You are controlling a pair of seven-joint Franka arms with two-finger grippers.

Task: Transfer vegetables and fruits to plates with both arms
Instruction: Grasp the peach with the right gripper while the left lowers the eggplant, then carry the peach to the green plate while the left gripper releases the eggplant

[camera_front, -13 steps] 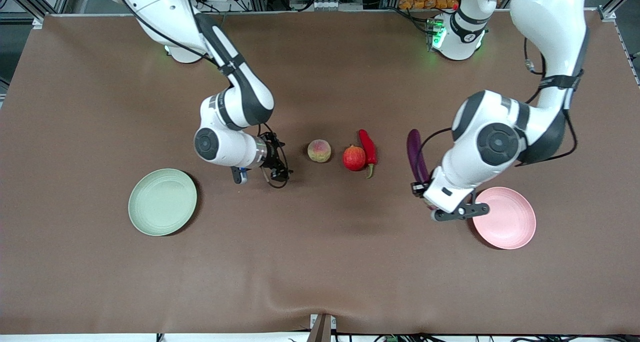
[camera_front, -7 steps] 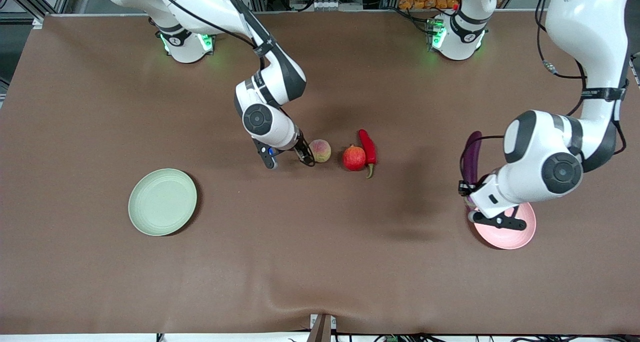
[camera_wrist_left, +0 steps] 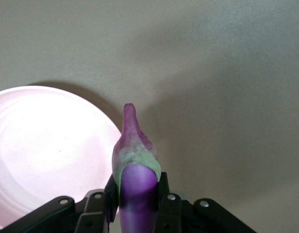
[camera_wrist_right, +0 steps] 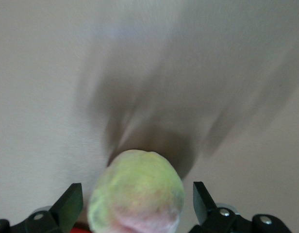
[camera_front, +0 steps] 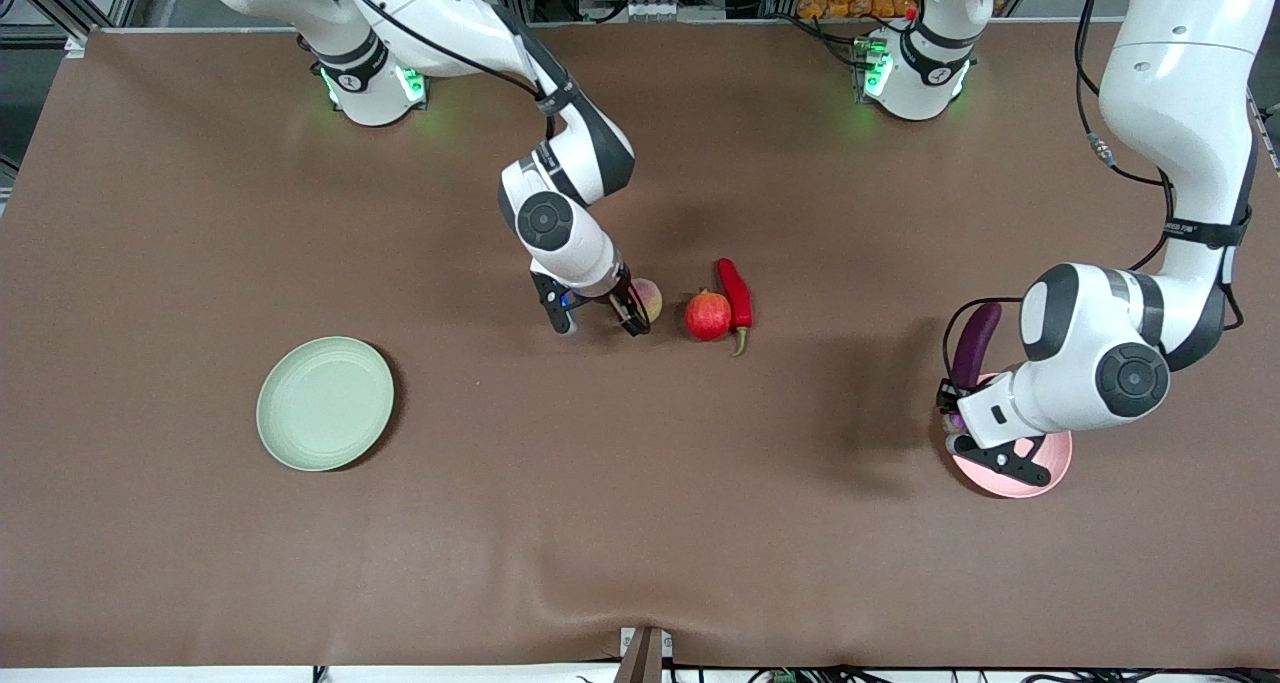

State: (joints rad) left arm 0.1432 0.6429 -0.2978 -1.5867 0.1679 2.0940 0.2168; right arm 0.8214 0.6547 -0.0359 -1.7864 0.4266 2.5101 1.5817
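Observation:
I need to bring the peach (camera_front: 651,296) over to the pale green plate (camera_front: 325,403), so I should next pick it up by its round sides with my right gripper.
The purple eggplant (camera_front: 974,345) hangs in the air, with my left gripper (camera_front: 956,415) shut on it near its green-capped end (camera_wrist_left: 136,151). That end hangs over the rim of the pink plate (camera_front: 1052,461) (camera_wrist_left: 42,155). The left gripper (camera_wrist_left: 136,187) presses the eggplant from both sides. My right gripper (camera_front: 636,310) (camera_wrist_right: 136,201) is open and low at the table's middle. The peach (camera_front: 651,296) (camera_wrist_right: 136,191) sits between its fingers with a gap on each side. Beside the peach, toward the left arm's end, lie the round red fruit (camera_front: 707,315) and the red chili (camera_front: 737,295), touching each other.
The pale green plate (camera_front: 325,403) lies bare toward the right arm's end, nearer the front camera than the fruits. The brown table cover (camera_front: 640,523) wrinkles slightly at its front edge.
The right arm swung across to the peach and its open fingers now stand around it. The left arm carried the eggplant toward its own end of the table, to the pink plate's rim.

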